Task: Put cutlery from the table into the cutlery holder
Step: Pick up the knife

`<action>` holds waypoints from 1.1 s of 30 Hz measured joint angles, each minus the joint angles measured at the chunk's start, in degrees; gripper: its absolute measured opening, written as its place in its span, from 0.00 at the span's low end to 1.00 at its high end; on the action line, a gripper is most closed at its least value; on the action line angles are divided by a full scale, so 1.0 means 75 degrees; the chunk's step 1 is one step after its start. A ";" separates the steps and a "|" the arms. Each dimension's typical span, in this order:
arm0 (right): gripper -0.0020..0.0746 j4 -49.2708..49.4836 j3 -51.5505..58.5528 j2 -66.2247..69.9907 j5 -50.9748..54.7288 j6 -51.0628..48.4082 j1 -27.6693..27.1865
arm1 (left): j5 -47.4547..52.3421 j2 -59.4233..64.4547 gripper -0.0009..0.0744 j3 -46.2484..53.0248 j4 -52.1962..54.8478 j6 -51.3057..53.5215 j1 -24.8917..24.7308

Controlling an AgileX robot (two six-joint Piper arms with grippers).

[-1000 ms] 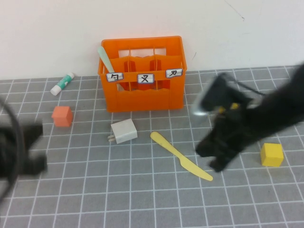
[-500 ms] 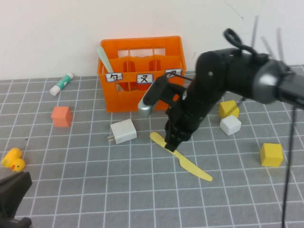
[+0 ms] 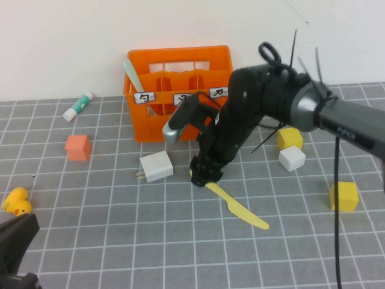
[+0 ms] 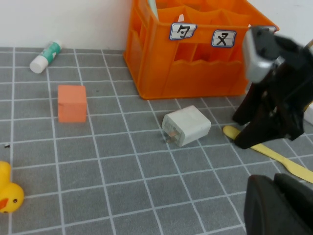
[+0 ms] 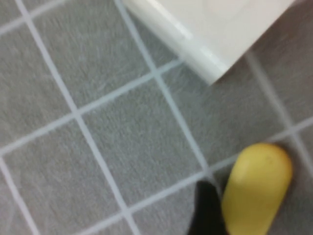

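The yellow knife's handle (image 3: 212, 185) (image 5: 258, 183) is beside my right gripper's dark finger. My right gripper will close now. Closing now would catch the knife.
The orange cutlery holder (image 3: 180, 120) stands at the back of the grey table (image 3: 120, 241), with the mint-green spoon (image 3: 133, 75) upright in its left compartment. The yellow knife (image 3: 237, 208) lies flat on the table in front of it. My right gripper (image 3: 201, 174) is down at the knife's handle end, open, with the handle between its fingers. In the right wrist view one dark finger (image 5: 205, 210) sits beside the handle tip (image 5: 257, 188). The left wrist view also shows the holder (image 4: 195, 73) and the knife (image 4: 288, 161). My left gripper (image 4: 279, 205) is shut and empty at the near left (image 3: 15, 253).
A white charger (image 3: 156, 167) lies just left of the knife handle. An orange cube (image 3: 79, 147), a glue stick (image 3: 79, 106) and a yellow duck (image 3: 16, 201) are on the left. Yellow cubes (image 3: 289, 137) (image 3: 343, 195) and a white cube (image 3: 292, 158) are on the right.
My right arm swung in from the right and came down onto the knife's handle end. My left arm drew back to the near left corner, uncovering the duck.
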 joint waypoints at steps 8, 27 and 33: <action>0.62 -0.0009 -0.0096 0.0139 0.0074 -0.0015 0.0000 | -0.0036 0.0000 0.01 0.0028 -0.0003 0.0053 0.0000; 0.28 -0.0061 -0.0550 0.0246 0.0867 -0.0031 0.0017 | -0.0157 0.0000 0.01 0.0028 0.0095 0.0125 0.0000; 0.28 0.0387 -0.1700 0.0328 0.1872 0.0062 0.0017 | -0.0186 0.0000 0.01 0.0028 0.0112 0.0151 0.0000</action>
